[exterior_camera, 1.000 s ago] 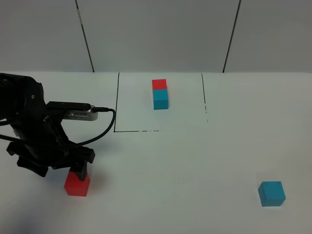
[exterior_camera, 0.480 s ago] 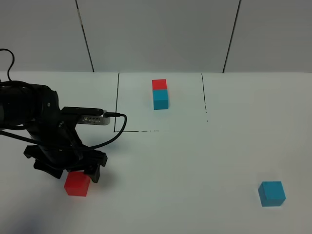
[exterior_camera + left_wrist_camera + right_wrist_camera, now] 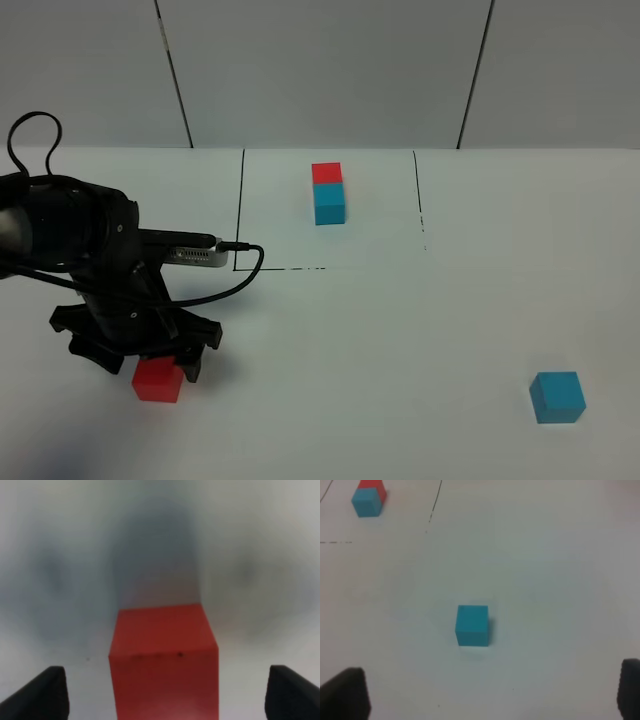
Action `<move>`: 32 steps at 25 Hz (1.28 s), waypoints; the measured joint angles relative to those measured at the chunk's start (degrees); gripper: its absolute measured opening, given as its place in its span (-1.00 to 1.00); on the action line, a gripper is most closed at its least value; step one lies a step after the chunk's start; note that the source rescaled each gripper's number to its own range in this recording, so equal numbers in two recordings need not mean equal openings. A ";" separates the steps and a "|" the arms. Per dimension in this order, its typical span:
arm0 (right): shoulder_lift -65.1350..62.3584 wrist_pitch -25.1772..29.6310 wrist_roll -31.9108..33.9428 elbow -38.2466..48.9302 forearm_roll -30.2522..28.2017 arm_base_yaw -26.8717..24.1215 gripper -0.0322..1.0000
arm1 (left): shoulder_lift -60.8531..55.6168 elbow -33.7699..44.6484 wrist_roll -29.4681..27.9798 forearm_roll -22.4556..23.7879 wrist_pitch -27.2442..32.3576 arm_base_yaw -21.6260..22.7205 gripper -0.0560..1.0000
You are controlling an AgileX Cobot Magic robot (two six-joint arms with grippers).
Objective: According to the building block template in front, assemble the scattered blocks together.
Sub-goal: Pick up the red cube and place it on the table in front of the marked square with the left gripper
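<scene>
My left gripper grabs the red cube (image 3: 158,381) by its two opposite sides next, to assemble the blocks like the template (image 3: 328,193).
The loose red cube (image 3: 158,381) sits on the white table at the front left. My left gripper (image 3: 150,362) hangs right over it, open, with the cube (image 3: 164,660) between the two fingertips (image 3: 47,692) in the left wrist view and a gap on each side. The loose teal cube (image 3: 557,396) sits at the front right. It also shows in the right wrist view (image 3: 472,625), ahead of my open right gripper (image 3: 485,695), well apart from it. The template (image 3: 328,193), red joined to teal, stands inside the marked rectangle at the back.
A black outline (image 3: 240,210) marks the template's rectangle on the table. My left arm's cable (image 3: 225,283) loops over the table beside the arm. Grey wall panels (image 3: 320,70) close the back.
My left arm has swung right and forward, so the gripper now sits lower over the red cube and covers more of it. The cubes have not moved.
</scene>
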 joint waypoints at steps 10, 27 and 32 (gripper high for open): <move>0.00 0.00 0.00 0.00 0.00 0.00 1.00 | 3.41 0.00 -0.63 0.18 -1.09 0.00 0.74; 0.00 0.00 0.00 0.00 0.00 0.00 1.00 | 4.60 -0.96 -0.40 1.39 0.30 0.00 -0.88; 0.00 0.00 0.00 0.00 0.00 0.00 1.00 | 2.95 -9.30 9.68 3.55 10.75 -0.05 -0.88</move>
